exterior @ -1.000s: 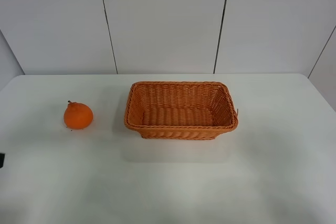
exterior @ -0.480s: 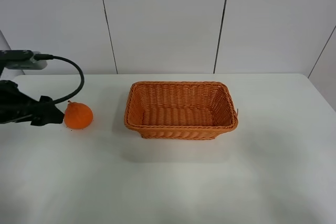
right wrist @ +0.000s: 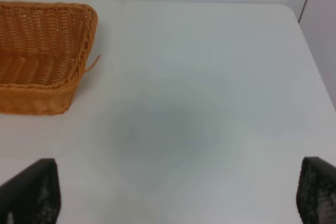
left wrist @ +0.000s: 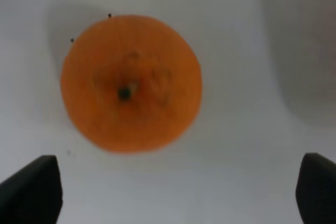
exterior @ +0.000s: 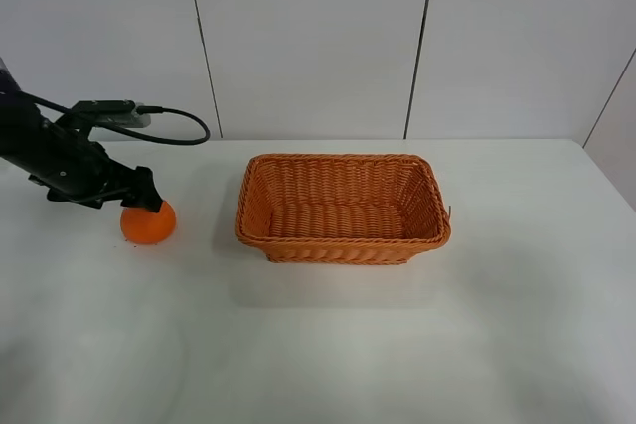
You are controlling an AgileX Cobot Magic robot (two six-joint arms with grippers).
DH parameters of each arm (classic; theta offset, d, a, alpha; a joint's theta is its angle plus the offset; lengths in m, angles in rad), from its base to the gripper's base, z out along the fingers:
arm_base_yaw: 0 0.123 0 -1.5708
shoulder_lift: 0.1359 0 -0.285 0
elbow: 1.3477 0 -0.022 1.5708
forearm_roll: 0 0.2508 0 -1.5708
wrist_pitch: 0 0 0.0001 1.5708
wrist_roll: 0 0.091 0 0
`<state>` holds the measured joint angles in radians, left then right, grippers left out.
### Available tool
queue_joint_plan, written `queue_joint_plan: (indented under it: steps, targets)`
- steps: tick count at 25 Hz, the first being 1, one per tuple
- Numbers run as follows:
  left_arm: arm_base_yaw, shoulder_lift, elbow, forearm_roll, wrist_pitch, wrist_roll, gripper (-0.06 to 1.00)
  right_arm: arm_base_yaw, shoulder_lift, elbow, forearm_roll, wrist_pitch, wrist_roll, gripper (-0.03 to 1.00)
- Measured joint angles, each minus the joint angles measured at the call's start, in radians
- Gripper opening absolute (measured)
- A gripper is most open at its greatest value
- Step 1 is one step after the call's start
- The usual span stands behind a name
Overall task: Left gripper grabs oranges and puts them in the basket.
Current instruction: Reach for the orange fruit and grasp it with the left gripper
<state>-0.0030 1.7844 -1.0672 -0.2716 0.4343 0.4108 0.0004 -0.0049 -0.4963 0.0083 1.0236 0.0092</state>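
I need to grab the orange [exterior: 147,230] by its narrow top with my left gripper next, so I can put it in the wicker basket [exterior: 343,242].
The orange [exterior: 149,225] sits on the white table, left of the wicker basket [exterior: 343,242], which holds nothing. My left gripper [exterior: 142,202] hangs just over the orange, its tip covering the fruit's top, and the arm reaches in from the left. In the left wrist view the orange [left wrist: 131,82] lies straight below with its stem facing the camera. The left gripper [left wrist: 173,195] is open, with its fingertips [left wrist: 31,190] wide apart and clear of the fruit. My right gripper [right wrist: 173,195] is open and empty over bare table, to the right of the basket [right wrist: 31,98].
The left arm's black cable [exterior: 179,126] loops above the table's back left. White wall panels [exterior: 318,37] stand behind the table. The table's right edge [right wrist: 310,51] shows in the right wrist view.
My left arm has come in from the left edge and moved right, from beside the orange to over it. The orange and the basket have not moved.
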Motion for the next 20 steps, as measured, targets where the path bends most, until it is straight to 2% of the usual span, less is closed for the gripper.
queue_joint_plan:
  steps: [8, 14, 17, 20]
  targets:
    - [0.0, 0.159, -0.101, 0.004, -0.007, 0.003, 1.0, 0.0, 0.0, 0.0, 0.0, 0.0, 0.0, 0.69]
    - [0.0, 0.22, -0.124, 0.03, -0.028, 0.008, 0.98, 0.0, 0.0, 0.0, 0.0, 0.0, 0.0, 0.69]
    - [0.0, 0.223, -0.124, 0.053, -0.03, 0.008, 0.85, 0.0, 0.0, 0.0, 0.0, 0.0, 0.0, 0.69]
    - [0.0, 0.223, -0.124, 0.084, -0.029, 0.008, 0.56, 0.0, 0.0, 0.0, 0.0, 0.0, 0.0, 0.69]
